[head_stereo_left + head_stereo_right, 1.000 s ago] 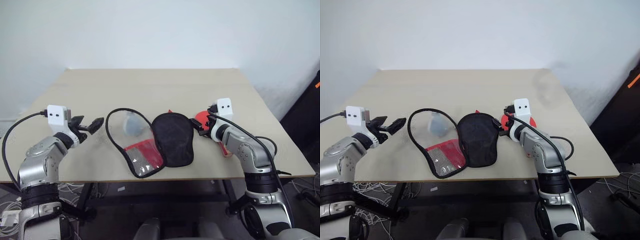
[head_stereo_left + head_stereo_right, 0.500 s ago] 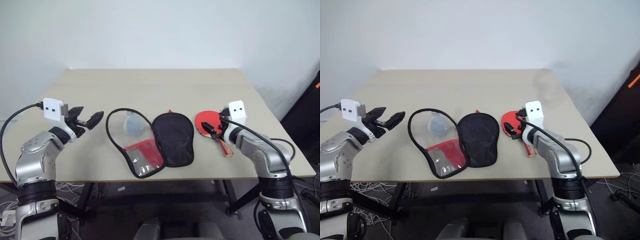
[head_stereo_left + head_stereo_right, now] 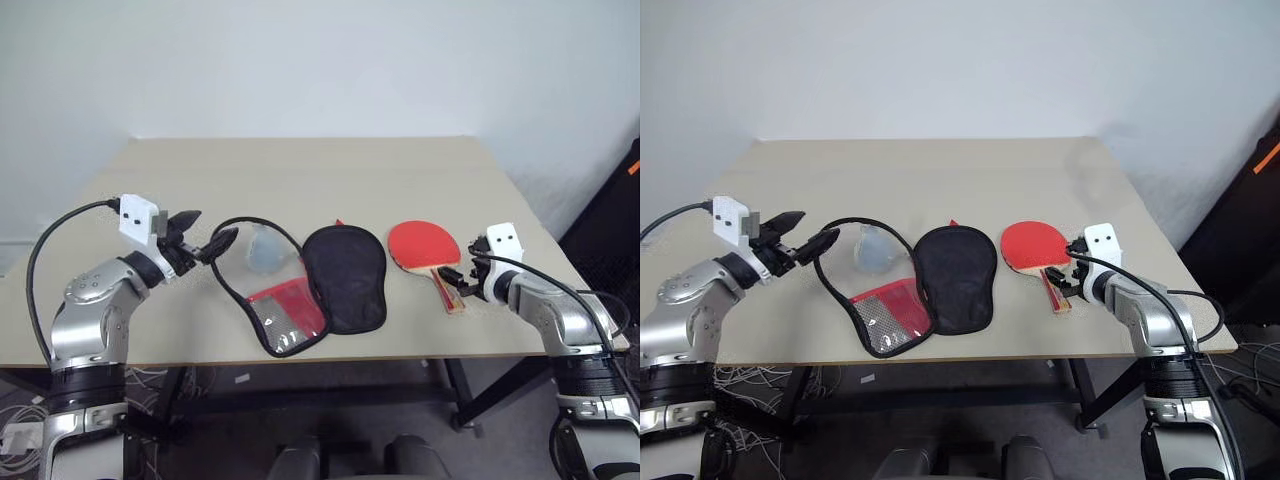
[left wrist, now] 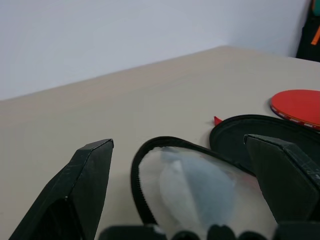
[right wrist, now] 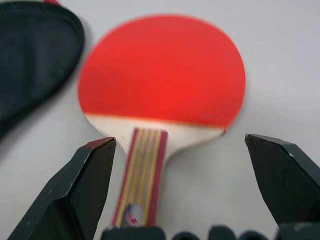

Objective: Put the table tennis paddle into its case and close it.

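My right gripper moves lower, before it closes on the paddle's handle (image 3: 449, 297). Its fingers are still above the handle, so it is too early to close.
The table tennis paddle (image 3: 424, 243) lies flat on the table, red face up, its wooden handle (image 3: 447, 290) pointing toward the front edge. My right gripper (image 3: 456, 281) is open just above the handle's end, one finger on either side of it (image 5: 178, 140). The case (image 3: 345, 275) lies unzipped and spread flat left of the paddle: a black-lined half beside a clear-pocket half (image 3: 268, 290) with a red patch. My left gripper (image 3: 205, 236) is open and level, pointing at the case's black zipper rim (image 4: 150, 150) from its left.
The beige table (image 3: 300, 170) stands against a white wall, with bare surface behind the case and paddle. The paddle's handle ends close to the table's front edge. A dark object (image 3: 632, 170) stands off the table's right side.
My right gripper has swung right and down, from over the paddle's face to its handle end, uncovering the red face. My left gripper moved right, closer to the case's rim.
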